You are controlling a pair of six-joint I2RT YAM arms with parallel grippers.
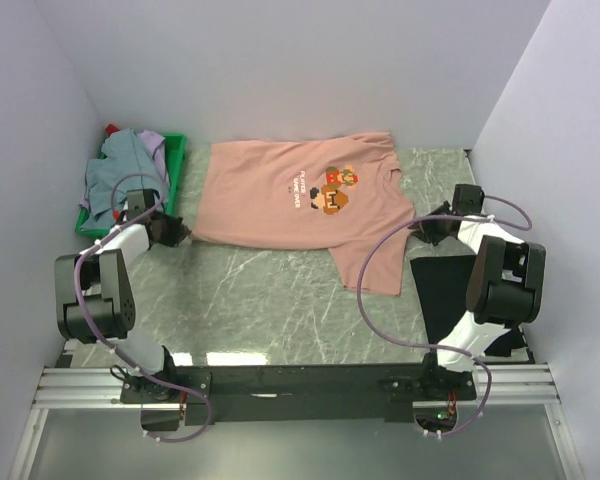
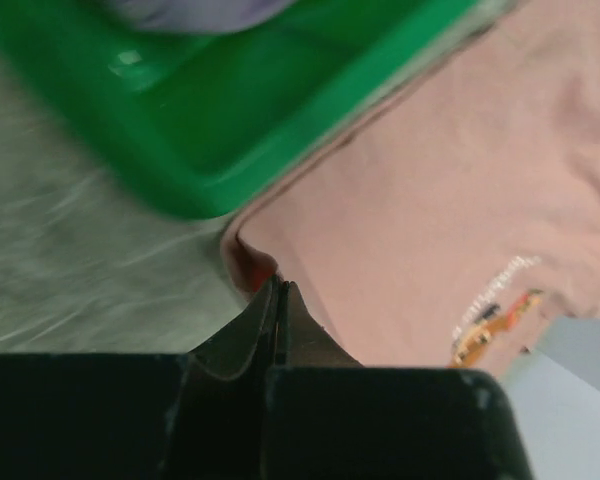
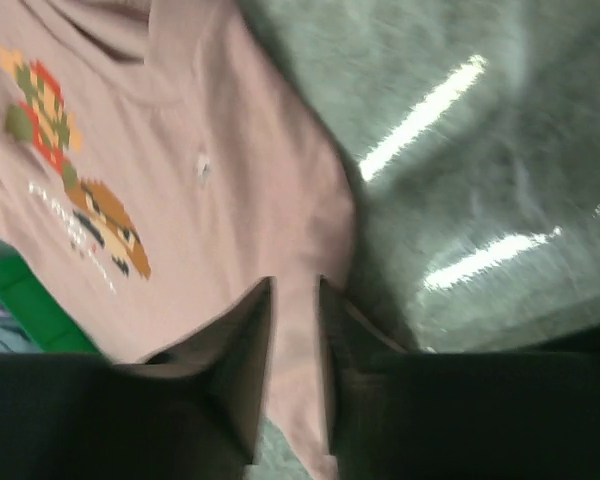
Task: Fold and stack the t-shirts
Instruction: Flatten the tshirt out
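Note:
My right gripper should next fold the t-shirt's near side over its body, so it needs to grab the pink t-shirt's near sleeve by its outer edge [image 3: 302, 305].
A salmon-pink t-shirt [image 1: 290, 200] with a pixel-figure print lies spread, print up, across the middle of the table. My left gripper [image 1: 185, 236] is shut on its near left corner, right beside the crate; in the left wrist view the jaws [image 2: 280, 286] meet on a small fold of the pink cloth [image 2: 430, 190]. My right gripper [image 1: 421, 228] sits at the shirt's right sleeve. Its jaws [image 3: 295, 288] stand a little apart with pink cloth [image 3: 230, 150] lying below them. A black t-shirt [image 1: 442, 290] lies flat at the near right. Grey-blue [image 1: 120, 172] and lavender [image 1: 158, 148] t-shirts are heaped in the crate.
A green plastic crate [image 1: 176, 165] stands at the back left against the wall, close to my left gripper; its rim [image 2: 240, 120] fills the top of the left wrist view. White walls close in the table on three sides. Marbled grey tabletop [image 1: 270, 300] shows in front.

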